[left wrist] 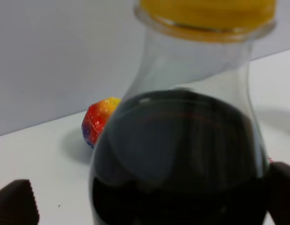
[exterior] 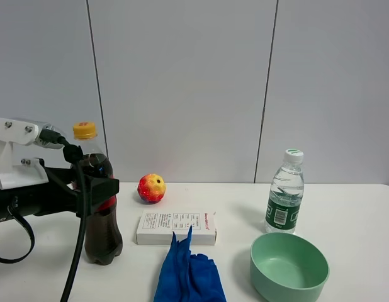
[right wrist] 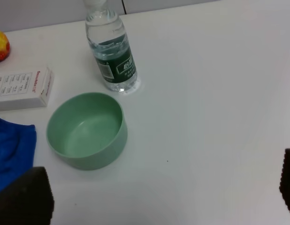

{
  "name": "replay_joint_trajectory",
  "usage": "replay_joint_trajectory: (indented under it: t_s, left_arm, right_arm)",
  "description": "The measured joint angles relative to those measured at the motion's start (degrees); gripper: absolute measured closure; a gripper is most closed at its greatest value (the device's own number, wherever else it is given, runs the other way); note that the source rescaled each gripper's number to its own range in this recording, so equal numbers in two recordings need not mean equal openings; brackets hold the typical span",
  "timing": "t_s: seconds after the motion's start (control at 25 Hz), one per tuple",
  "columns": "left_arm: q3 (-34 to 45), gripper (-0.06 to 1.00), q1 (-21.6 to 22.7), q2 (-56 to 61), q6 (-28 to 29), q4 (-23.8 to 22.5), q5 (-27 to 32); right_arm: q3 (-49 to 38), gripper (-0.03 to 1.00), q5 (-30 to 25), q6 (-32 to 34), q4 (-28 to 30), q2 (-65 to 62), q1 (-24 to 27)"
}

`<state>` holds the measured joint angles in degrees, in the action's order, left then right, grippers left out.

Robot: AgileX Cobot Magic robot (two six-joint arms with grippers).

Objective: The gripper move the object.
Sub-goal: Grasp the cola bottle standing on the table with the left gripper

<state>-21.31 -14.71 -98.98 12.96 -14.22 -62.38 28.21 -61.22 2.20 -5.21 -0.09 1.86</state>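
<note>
The fingertips of my left gripper barely reach past the bottle's dark middle. My left gripper needs to move forward before it closes on the cola bottle.
The tall cola bottle, with a yellow-orange cap and a red label, stands upright on the white table at the left. My left gripper, black with a white bracket, reaches in from the left at label height. In the left wrist view the bottle fills the space between the gripper fingers. One fingertip stands apart from the bottle and the other is at its side, so the gripper is open. My right gripper is open and empty above the table's right part.
A red-yellow ball lies behind a white box. A blue cloth lies at the front. A green bowl and a green-labelled water bottle stand on the right; both show in the right wrist view, bowl and water bottle.
</note>
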Motion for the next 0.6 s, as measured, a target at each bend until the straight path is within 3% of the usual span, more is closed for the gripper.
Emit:
replay_joint_trajectory:
  t_s: [0.6]
  left_arm:
    - [-4.37, -0.06, 0.00, -4.87, 0.11, -0.11, -0.13]
  right_arm:
    - [0.00, -0.03, 0.00, 0.00, 0.00, 0.00, 0.00]
